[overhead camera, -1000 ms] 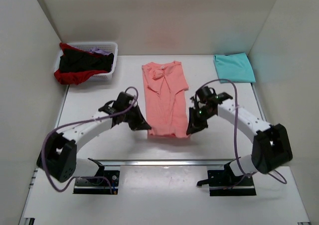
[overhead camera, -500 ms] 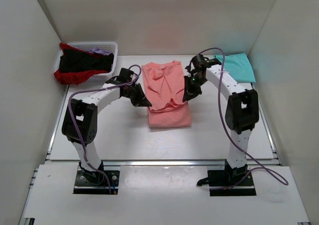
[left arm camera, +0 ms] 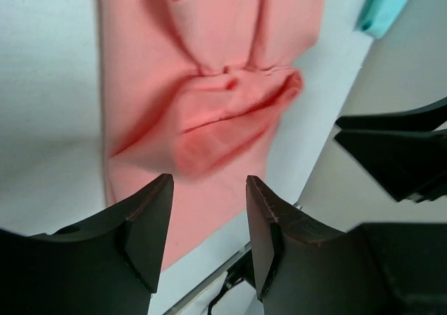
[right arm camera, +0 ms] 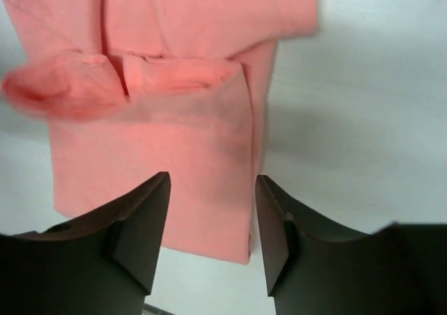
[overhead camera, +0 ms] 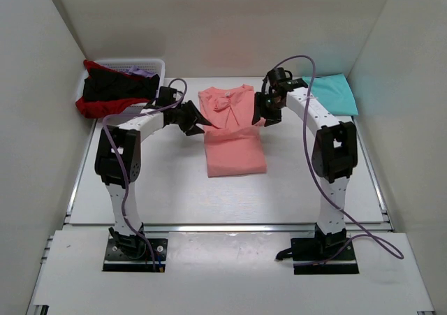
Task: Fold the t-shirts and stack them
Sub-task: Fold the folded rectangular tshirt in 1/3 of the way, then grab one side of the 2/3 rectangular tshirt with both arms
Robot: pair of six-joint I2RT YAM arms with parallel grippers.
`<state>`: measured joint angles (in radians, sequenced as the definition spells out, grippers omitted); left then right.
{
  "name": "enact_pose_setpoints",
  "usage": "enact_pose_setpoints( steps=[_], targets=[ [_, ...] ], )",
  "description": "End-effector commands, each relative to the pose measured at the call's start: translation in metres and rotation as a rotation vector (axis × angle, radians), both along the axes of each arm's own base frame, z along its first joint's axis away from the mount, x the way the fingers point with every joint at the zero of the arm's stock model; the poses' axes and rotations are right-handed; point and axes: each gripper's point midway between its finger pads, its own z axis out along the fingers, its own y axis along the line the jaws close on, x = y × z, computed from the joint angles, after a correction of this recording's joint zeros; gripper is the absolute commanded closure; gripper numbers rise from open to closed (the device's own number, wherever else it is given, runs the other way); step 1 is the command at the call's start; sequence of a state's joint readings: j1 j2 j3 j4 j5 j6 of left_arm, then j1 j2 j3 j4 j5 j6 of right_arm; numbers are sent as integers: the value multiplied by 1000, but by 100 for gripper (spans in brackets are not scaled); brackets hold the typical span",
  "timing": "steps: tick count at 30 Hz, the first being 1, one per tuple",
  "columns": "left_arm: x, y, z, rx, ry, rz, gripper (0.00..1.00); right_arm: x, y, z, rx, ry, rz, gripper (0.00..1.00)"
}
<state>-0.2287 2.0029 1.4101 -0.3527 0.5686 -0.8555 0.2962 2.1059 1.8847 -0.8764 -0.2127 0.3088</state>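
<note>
The right gripper grabs the salmon-pink t-shirt's near corner, away from the collar, next, to fold the t-shirt's near end over the collar.
A salmon-pink t-shirt (overhead camera: 234,144) lies in the middle of the table, its near third folded up to the middle, with a bunched ridge across the fold's upper edge (left arm camera: 230,105). My left gripper (overhead camera: 198,127) hovers at the shirt's left edge near the collar end, jaws open and empty (left arm camera: 209,214). My right gripper (overhead camera: 263,115) hovers at the shirt's right edge, also open with nothing between its fingers (right arm camera: 211,214). A folded turquoise t-shirt (overhead camera: 328,95) lies at the back right. Black (overhead camera: 115,88), red (overhead camera: 98,107) and lilac (overhead camera: 137,70) t-shirts fill the basket.
The white slatted basket (overhead camera: 160,65) stands at the back left corner. White walls close in the table on the left, back and right. A metal rail (overhead camera: 230,228) runs across the near edge, ahead of both arm bases.
Both grippers carried the pink t-shirt's near hem away from the bases toward the collar, folding up only its near third. Both have opened and let the cloth go.
</note>
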Motion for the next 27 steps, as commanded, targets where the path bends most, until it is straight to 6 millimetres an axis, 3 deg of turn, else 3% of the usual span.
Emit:
enact_pose_setpoints(
  steps=[1,2,3,4,6,7,9,10,12,18,27],
  targets=[
    [-5,-6,47,-100,-120,-17,44,-8,-21,35,27,-138,-104,49],
    [-11,-4,47,-102,-114,-17,46,-11,-27,36,40,-139,-125,49],
    [-23,0,35,-85,-83,-10,47,-27,-32,25,37,-115,-128,49],
    [-41,-2,29,-69,-64,-28,48,-36,-33,32,60,-123,-136,49],
    [-69,6,23,6,-53,-31,47,-71,-41,-1,42,-47,-149,45],
    [-86,7,8,36,-17,-39,46,-76,-40,1,58,-62,-151,45],
    [-111,10,2,91,-19,-19,44,-107,-38,-25,86,9,-169,41],
    [-128,9,-11,108,8,-24,44,-109,-34,-24,118,-3,-164,40],
    [-140,2,-11,116,-21,-6,42,-133,-31,-45,155,61,-182,39],
    [-156,-17,-35,120,-2,-29,42,-150,-11,-67,296,139,-200,39],
    [-151,-12,-55,184,14,83,43,-154,-8,-85,372,200,-261,42]
  ],
)
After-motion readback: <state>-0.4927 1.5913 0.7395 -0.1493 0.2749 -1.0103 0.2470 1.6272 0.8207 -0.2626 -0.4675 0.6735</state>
